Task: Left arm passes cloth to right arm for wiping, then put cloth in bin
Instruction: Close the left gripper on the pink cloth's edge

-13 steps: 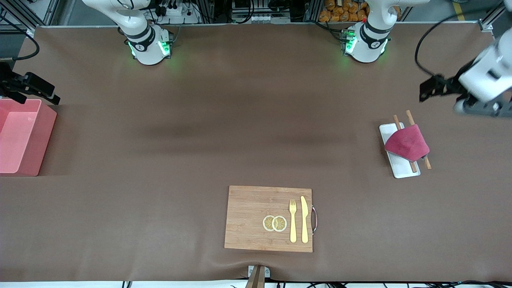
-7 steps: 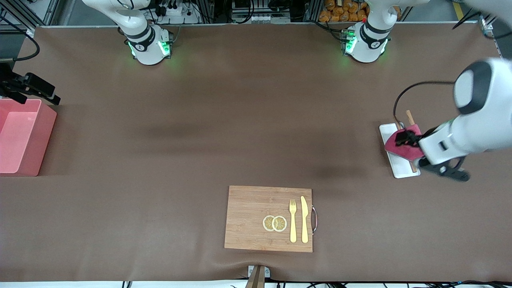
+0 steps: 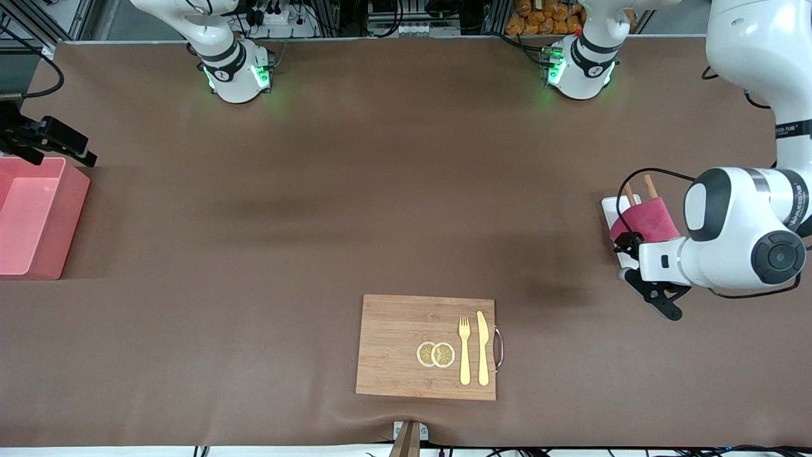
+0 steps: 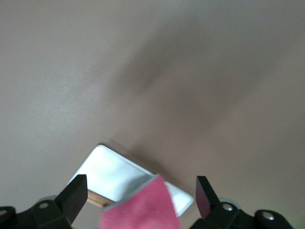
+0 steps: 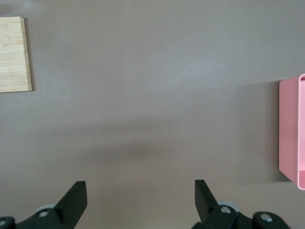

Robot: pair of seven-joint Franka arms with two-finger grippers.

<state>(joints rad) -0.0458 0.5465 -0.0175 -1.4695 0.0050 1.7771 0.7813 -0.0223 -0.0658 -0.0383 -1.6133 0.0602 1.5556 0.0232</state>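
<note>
My left gripper grips the crimson-pink cloth (image 4: 143,212) at its grey edge next, to lift it off the wooden rods it hangs over.
The crimson-pink cloth (image 3: 650,219) lies folded on the white tray (image 3: 610,208) at the left arm's end of the table, over the two wooden bars of a small rack (image 3: 648,185). My left gripper (image 3: 636,266) hangs open just over the tray, its jaws spread wide. In the left wrist view the cloth (image 4: 143,210) and the tray (image 4: 114,174) lie between the open left gripper (image 4: 139,196) fingers, not gripped. My right gripper (image 3: 79,149) waits open and empty beside the pink bin (image 3: 38,254). In the right wrist view the right gripper (image 5: 140,198) is over bare table, with the bin (image 5: 289,133) at the edge.
A wooden cutting board (image 3: 406,346) lies near the front edge of the table with two lemon slices (image 3: 436,354), a yellow fork (image 3: 464,349) and a yellow knife (image 3: 483,348) on it. The board's corner (image 5: 14,55) shows in the right wrist view.
The left arm has swung from above the table's end down over the tray and cloth, gripper still open. The right arm has not moved.
</note>
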